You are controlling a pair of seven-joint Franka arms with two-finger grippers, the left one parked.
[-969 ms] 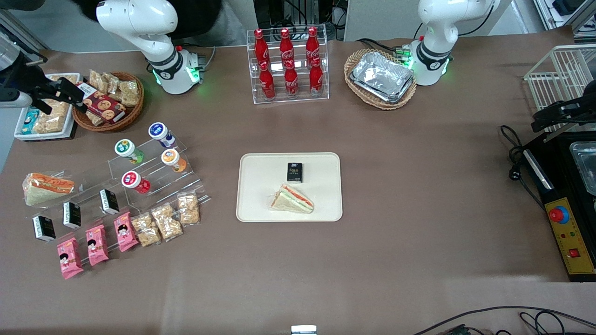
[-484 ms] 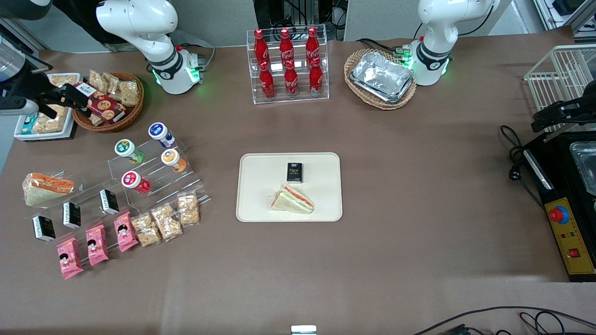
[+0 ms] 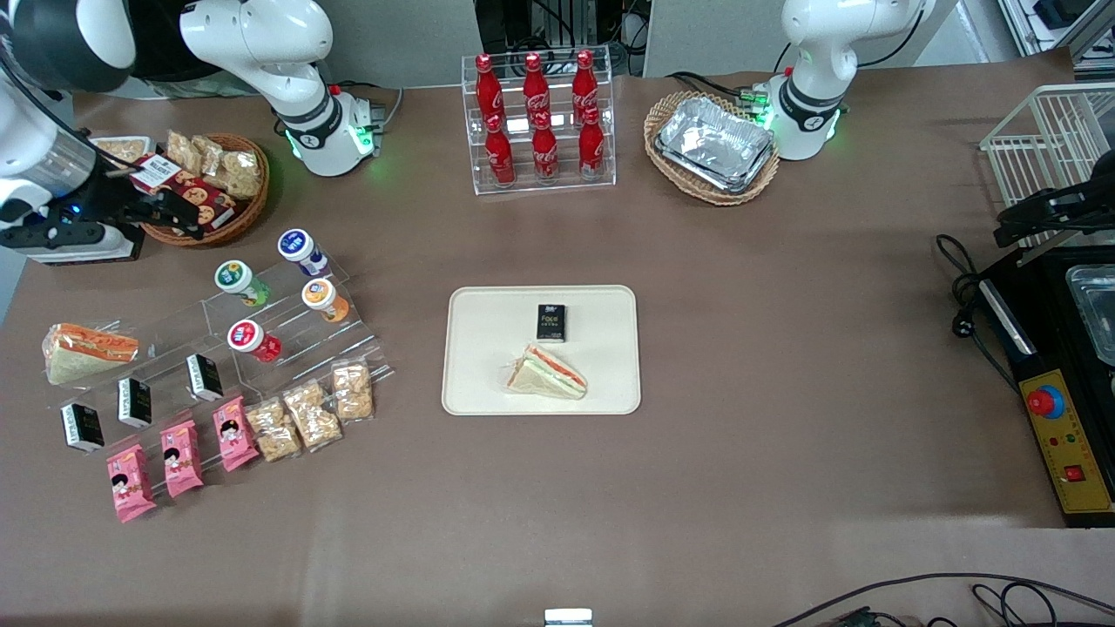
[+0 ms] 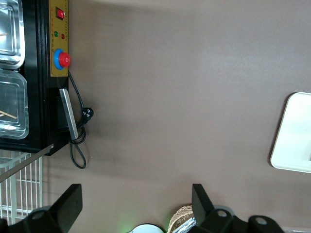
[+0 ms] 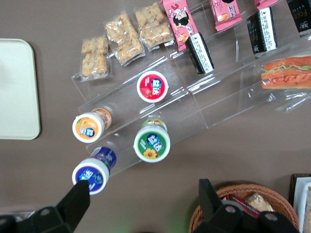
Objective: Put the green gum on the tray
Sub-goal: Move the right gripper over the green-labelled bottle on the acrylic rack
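My right gripper grabs the green gum bottle by its white lid next, to place it on the tray.
The green gum lies on the upper step of a clear acrylic stand, white lid with a green label facing up; it also shows in the right wrist view. The cream tray sits mid-table with a sandwich and a black packet on it; its edge shows in the right wrist view. My right gripper hovers open and empty over the snack basket's rim, farther from the front camera than the gum. In the right wrist view the gripper stands apart from the gum.
Blue, orange and red gum bottles share the stand. Black packets, pink packs, nut bars and a wrapped sandwich lie on its lower steps. A wicker snack basket is under the gripper. A cola rack and foil trays stand at the back.
My right arm has moved its open gripper to the right and toward the front camera. Nothing on the table has moved.
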